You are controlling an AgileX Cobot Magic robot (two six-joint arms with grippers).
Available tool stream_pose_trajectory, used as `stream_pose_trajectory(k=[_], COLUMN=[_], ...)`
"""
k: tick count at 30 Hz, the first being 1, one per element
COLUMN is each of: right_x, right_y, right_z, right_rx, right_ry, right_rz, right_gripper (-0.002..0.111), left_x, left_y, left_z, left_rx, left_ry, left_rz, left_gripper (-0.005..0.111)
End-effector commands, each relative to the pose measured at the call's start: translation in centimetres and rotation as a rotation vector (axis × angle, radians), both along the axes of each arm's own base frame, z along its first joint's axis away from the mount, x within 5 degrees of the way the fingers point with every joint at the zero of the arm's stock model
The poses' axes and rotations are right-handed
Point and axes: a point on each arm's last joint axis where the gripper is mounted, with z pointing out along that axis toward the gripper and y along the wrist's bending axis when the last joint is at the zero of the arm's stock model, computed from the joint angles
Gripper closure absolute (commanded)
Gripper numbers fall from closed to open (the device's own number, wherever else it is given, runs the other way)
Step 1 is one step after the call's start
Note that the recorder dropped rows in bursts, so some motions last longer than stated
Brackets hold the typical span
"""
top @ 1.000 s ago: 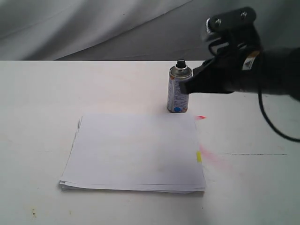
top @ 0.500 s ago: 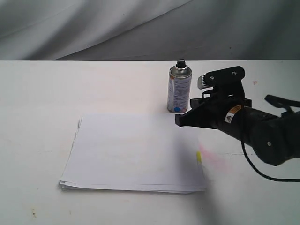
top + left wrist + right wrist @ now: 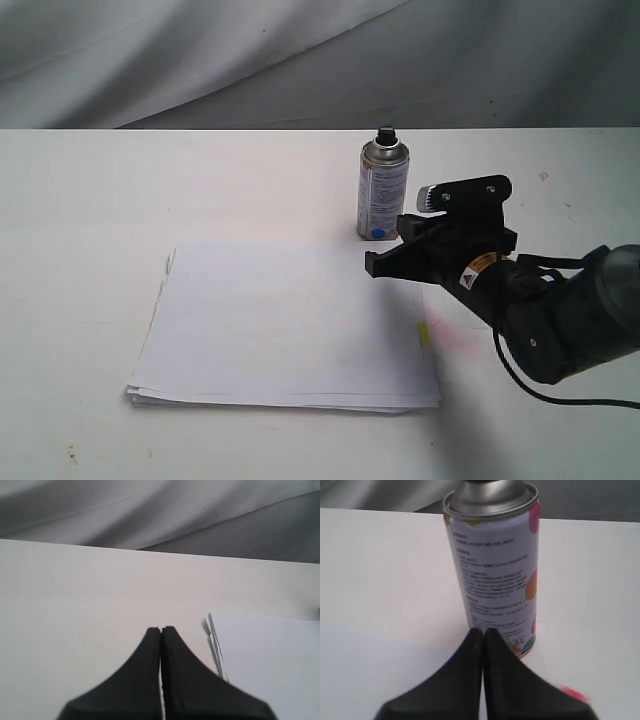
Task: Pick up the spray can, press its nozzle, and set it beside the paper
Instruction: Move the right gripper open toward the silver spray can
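The spray can's black nozzle [image 3: 386,135] should stay free to press, so next my right gripper should hold the spray can by its printed label body [image 3: 381,199].
The spray can [image 3: 383,193] stands upright on the white table just behind the far right corner of the paper [image 3: 285,325]; its black nozzle [image 3: 386,133] sits on top. The right wrist view shows the can's white printed label [image 3: 496,570] close ahead, with its nozzle cut off by the frame edge. My right gripper [image 3: 372,263] is shut and empty, low over the paper's right edge in front of the can, not touching it; its tips [image 3: 483,631] point at the can's base. My left gripper [image 3: 161,629] is shut and empty over bare table beside the paper's corner [image 3: 215,635].
A small yellow tab [image 3: 424,335] sticks out of the paper's right edge, with faint pink marks on the table [image 3: 455,338] beside it. Grey cloth [image 3: 200,50] hangs behind the table's far edge.
My right gripper has dropped down and towards the front. The can stays upright in the same spot.
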Motion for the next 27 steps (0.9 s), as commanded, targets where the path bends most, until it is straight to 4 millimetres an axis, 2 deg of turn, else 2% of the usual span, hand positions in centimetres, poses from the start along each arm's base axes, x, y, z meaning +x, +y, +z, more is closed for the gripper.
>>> stream_pose_trajectory(k=[1, 3, 5, 8, 13, 16, 23, 27], right_x=[0.0, 0.0, 0.0, 0.0, 0.0, 0.0, 0.0, 0.7], right_y=[0.0, 0.0, 0.0, 0.0, 0.0, 0.0, 0.1, 0.4], right_z=[0.4, 0.5, 0.5, 0.5, 0.5, 0.5, 0.5, -1.1], right_rx=[0.022, 0.020, 0.021, 0.021, 0.021, 0.020, 0.020, 0.014], right_ry=[-0.045, -0.051, -0.055, -0.055, -0.055, -0.052, -0.052, -0.046], right_rz=[-0.005, -0.004, -0.004, -0.004, -0.004, -0.004, 0.002, -0.003], right_gripper=[0.108, 0.108, 0.103, 0.086, 0.041, 0.025, 0.024, 0.024], left_x=[0.0, 0.0, 0.0, 0.0, 0.0, 0.0, 0.0, 0.0], left_y=[0.0, 0.0, 0.0, 0.0, 0.0, 0.0, 0.0, 0.0], left_z=[-0.1, -0.1, -0.1, -0.1, -0.1, -0.1, -0.1, -0.1], left_rx=[-0.009, -0.009, -0.009, -0.009, -0.009, -0.009, -0.009, -0.009], left_ry=[-0.002, -0.002, -0.002, -0.002, -0.002, -0.002, -0.002, -0.002], left_rz=[-0.001, -0.001, -0.001, -0.001, -0.001, -0.001, -0.001, -0.001], left_gripper=[0.107, 0.107, 0.107, 0.107, 0.107, 0.107, 0.107, 0.107])
